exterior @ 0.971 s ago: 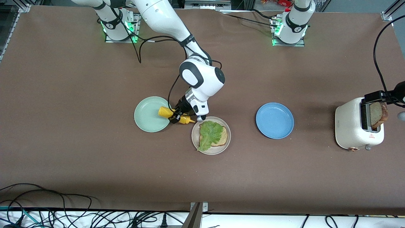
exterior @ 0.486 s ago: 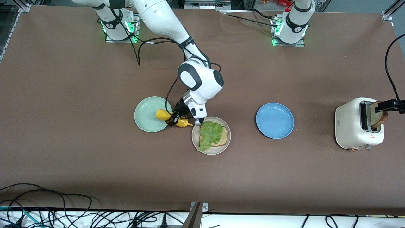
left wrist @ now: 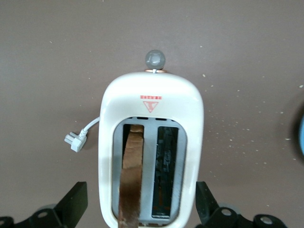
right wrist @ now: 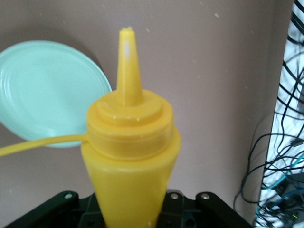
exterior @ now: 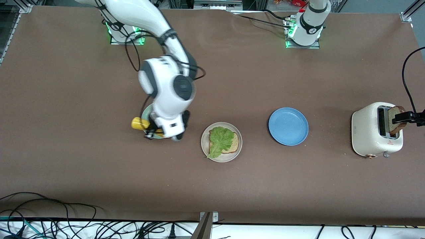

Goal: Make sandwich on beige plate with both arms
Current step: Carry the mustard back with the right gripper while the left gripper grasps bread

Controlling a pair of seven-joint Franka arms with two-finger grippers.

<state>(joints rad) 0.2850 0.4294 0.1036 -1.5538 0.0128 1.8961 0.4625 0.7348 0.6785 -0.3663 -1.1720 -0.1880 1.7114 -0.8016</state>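
Observation:
My left gripper lowers first and closes on the slice, since its fingers are still above the upright bread slice (exterior: 395,115) in the toaster (exterior: 375,134).
The beige plate (exterior: 221,156) holds one brown bread slice (exterior: 234,143) with a green lettuce leaf (exterior: 220,140) on top. A second bread slice (exterior: 396,121) (left wrist: 132,171) stands upright in one slot of the white toaster (exterior: 375,134) (left wrist: 152,107). My left gripper (exterior: 403,117) (left wrist: 138,209) hangs open over the toaster, one finger on each side of it, touching nothing. My right gripper (exterior: 151,132) (right wrist: 130,213) is shut on a yellow squeeze bottle (exterior: 139,123) (right wrist: 130,152) over the mint green plate (exterior: 144,114) (right wrist: 42,95).
A blue plate (exterior: 288,126) lies between the beige plate and the toaster. The toaster's white plug (left wrist: 76,140) rests on the table beside it. Cables hang along the table edge nearest the front camera (exterior: 66,219).
My right arm has swung the yellow bottle away from the beige plate's rim to over the mint green plate. My left gripper has shifted slightly at the toaster.

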